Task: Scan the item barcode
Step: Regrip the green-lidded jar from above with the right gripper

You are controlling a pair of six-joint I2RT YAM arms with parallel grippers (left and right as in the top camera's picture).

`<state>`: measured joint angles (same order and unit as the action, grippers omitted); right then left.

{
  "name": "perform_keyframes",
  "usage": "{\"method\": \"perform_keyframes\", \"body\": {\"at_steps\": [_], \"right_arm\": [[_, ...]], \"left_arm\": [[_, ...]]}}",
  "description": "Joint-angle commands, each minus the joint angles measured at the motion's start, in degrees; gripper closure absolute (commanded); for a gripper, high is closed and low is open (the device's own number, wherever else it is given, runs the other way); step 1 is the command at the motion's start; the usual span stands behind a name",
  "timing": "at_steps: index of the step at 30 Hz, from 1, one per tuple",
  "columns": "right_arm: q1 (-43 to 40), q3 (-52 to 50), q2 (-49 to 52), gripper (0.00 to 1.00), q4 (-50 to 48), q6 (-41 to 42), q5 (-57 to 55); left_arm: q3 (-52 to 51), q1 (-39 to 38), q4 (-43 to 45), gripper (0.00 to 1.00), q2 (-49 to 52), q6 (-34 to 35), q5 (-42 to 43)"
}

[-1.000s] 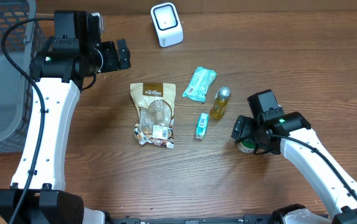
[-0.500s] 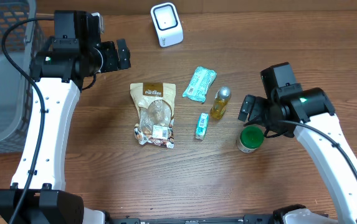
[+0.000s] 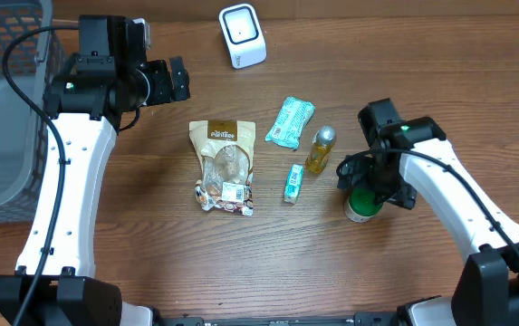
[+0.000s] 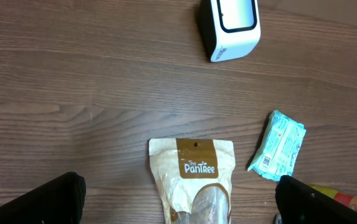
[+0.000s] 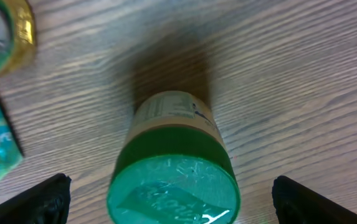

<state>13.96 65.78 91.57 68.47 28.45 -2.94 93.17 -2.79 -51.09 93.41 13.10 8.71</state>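
My right gripper should lower its open fingers before it closes on the lid. It isn't time to close yet: the green lid's whole top [image 3: 364,201] [image 5: 174,189] shows between my fingers, and they are above the lid.
A jar with a green lid [image 5: 173,180] stands upright on the wooden table, right of centre [image 3: 359,207]. My right gripper [image 5: 178,208] is open and hangs directly above it, one black finger [image 5: 41,202] on each side of the lid, not touching; overhead the right gripper [image 3: 372,186] covers part of the jar. The white barcode scanner [image 3: 242,36] sits at the far edge of the table and shows again as the scanner [image 4: 229,28] in the left wrist view. My left gripper [image 3: 176,80] is open and empty, high above the brown pouch [image 4: 194,180].
Between the arms lie a brown snack pouch [image 3: 224,167], a teal packet [image 3: 290,122], a small yellow bottle [image 3: 321,148] and a small teal box [image 3: 293,183]. The bottle stands close to the left of the jar. A grey wire basket [image 3: 5,109] fills the left edge.
The right arm rose above the jar, uncovering it, then settled with its open jaws over the lid. The left arm has not moved.
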Motion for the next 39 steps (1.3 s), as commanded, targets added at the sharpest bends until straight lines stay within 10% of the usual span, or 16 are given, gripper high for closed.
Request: {"method": "perform_keyframes", "body": {"at_steps": [1, 39], "right_arm": [[-0.2, -2.5, 0.2, 0.00, -1.0, -0.2, 0.5], [-0.2, -11.1, 0.2, 0.04, -12.0, 0.0, 3.0]], "left_arm": [[0.7, -0.2, 0.1, 0.00, 0.0, -1.4, -0.3], [0.7, -0.2, 0.1, 0.01, 0.0, -1.3, -0.3]]}}
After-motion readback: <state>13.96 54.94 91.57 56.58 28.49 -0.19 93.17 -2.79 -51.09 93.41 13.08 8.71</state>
